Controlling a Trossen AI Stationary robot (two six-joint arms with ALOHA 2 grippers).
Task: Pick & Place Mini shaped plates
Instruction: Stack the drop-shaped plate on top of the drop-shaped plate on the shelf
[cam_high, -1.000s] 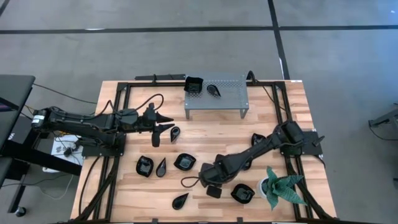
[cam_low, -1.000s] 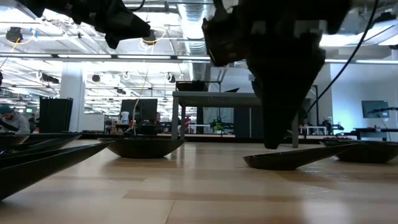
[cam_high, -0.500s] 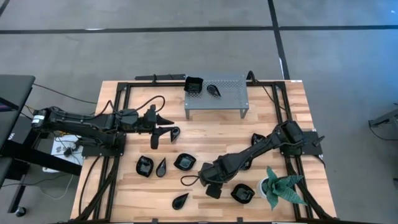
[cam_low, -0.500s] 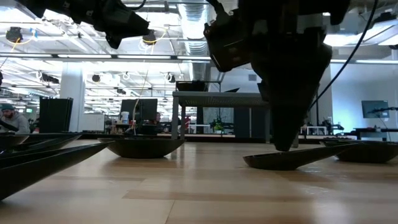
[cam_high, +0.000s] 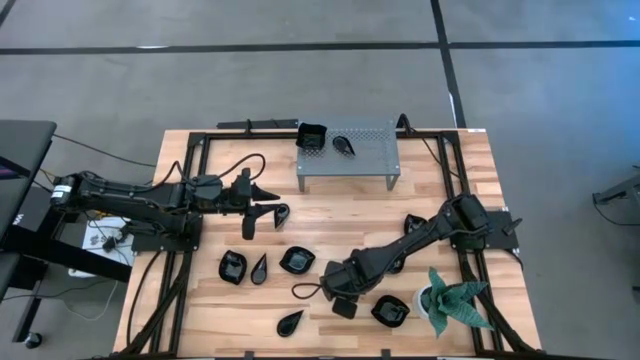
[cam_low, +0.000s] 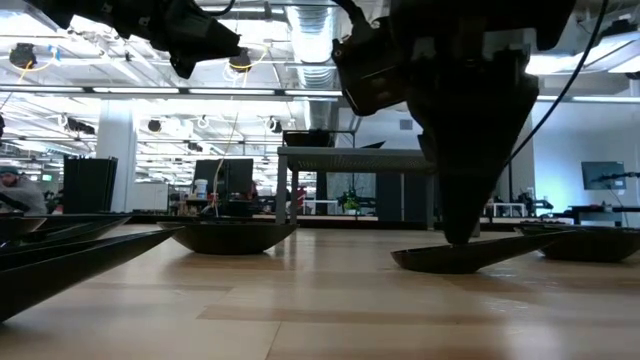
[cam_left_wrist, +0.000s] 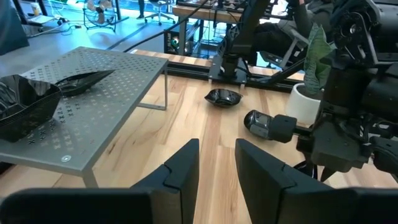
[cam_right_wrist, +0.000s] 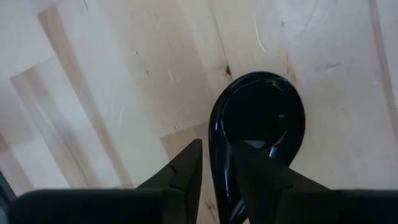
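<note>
The teardrop plate needs to be held by its side rim in my right gripper next, so that I can place it on the grey perforated shelf.
My right gripper is open low over the table's near middle. It points down at a glossy black teardrop plate that lies flat on the wood. Its fingers stand on either side of the plate's rim where the plate narrows. My left gripper is open and empty. It hovers above the table's left half beside another black plate. Two plates lie on the grey perforated shelf. My right gripper has one finger outside the teardrop plate's rim and the other over the plate's hollow, coming from above. I cannot tell whether either finger touches the plate. The plate rests flat on the table.
Several more black plates lie on the wood. A green spiky plant in a white pot stands at the near right. The shelf stands at the far edge.
My right gripper has come down a little over the teardrop plate, which stays flat on the table.
</note>
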